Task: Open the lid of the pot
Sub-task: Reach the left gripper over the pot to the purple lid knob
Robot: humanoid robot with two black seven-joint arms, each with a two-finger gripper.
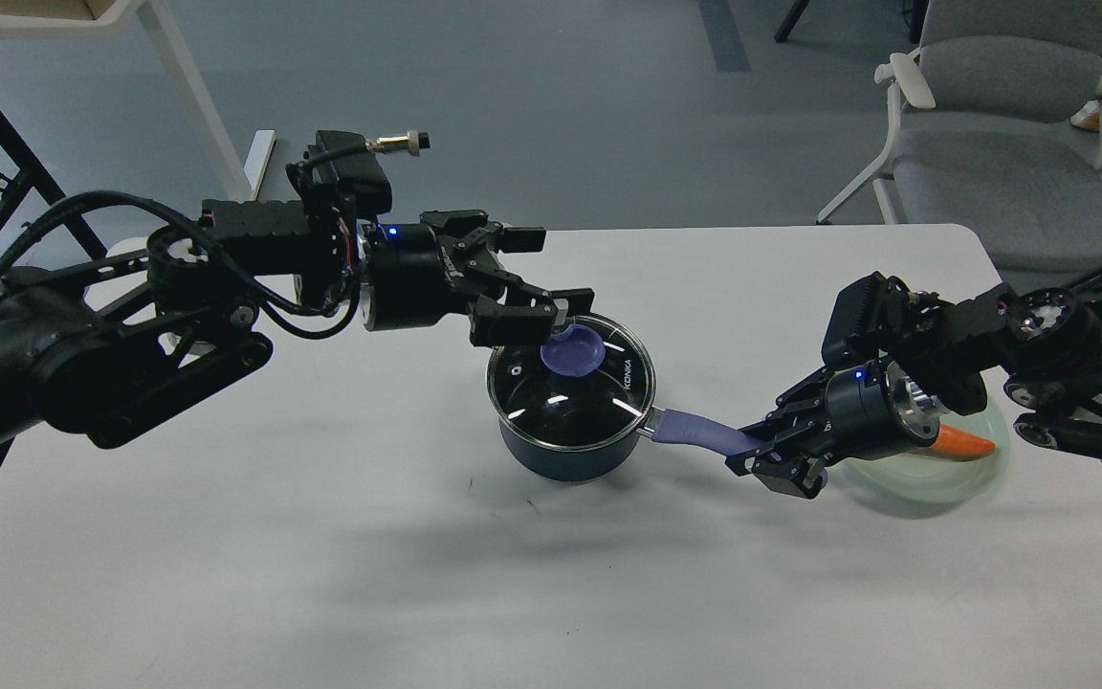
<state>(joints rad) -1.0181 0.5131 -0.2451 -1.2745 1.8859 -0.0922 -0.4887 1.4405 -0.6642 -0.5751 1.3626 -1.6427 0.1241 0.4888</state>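
Note:
The wide glass lies flat across the whole pot, so my left gripper should next grab the lid by its raised purple knob to open it.
A dark blue pot stands mid-table with a glass lid on it. The lid has a purple knob. The pot's purple handle points right. My right gripper is shut on the end of that handle. My left gripper is open, just left of and above the knob, with its lower finger close to the knob and its upper finger further back. The lid sits flat on the pot.
A pale green plate with an orange carrot lies at the table's right, partly behind my right arm. A grey chair stands beyond the table's far right corner. The white table has bare surface in front.

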